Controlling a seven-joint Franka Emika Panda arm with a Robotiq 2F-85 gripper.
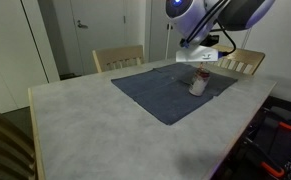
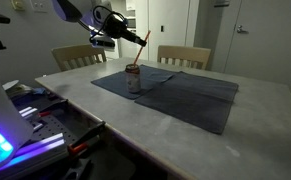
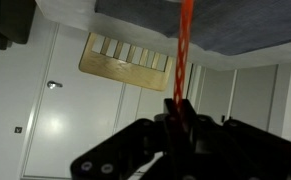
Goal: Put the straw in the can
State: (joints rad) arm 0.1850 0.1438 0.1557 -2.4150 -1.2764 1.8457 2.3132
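The red straw runs down into the can's top (image 1: 200, 71) below my gripper's fingers and would rest there if I opened now, so I need to open my gripper.
The silver-grey can (image 2: 133, 81) with red markings stands upright on the blue cloth (image 2: 185, 95); it also shows in an exterior view (image 1: 197, 83). My gripper (image 2: 120, 37) hangs above and to the side of the can, shut on the red straw (image 2: 139, 52). The straw slants down from the jaws toward the can's top; I cannot tell whether its tip is inside. In the wrist view the straw (image 3: 182, 50) runs up from between the shut fingers (image 3: 178, 112). The can is out of the wrist view.
The cloth lies on a pale stone-look table (image 1: 95, 125). Wooden chairs (image 2: 183, 56) (image 1: 118, 58) stand at the table's edges. The robot's own base, with a blue light, sits beside the table. Doors and walls stand behind.
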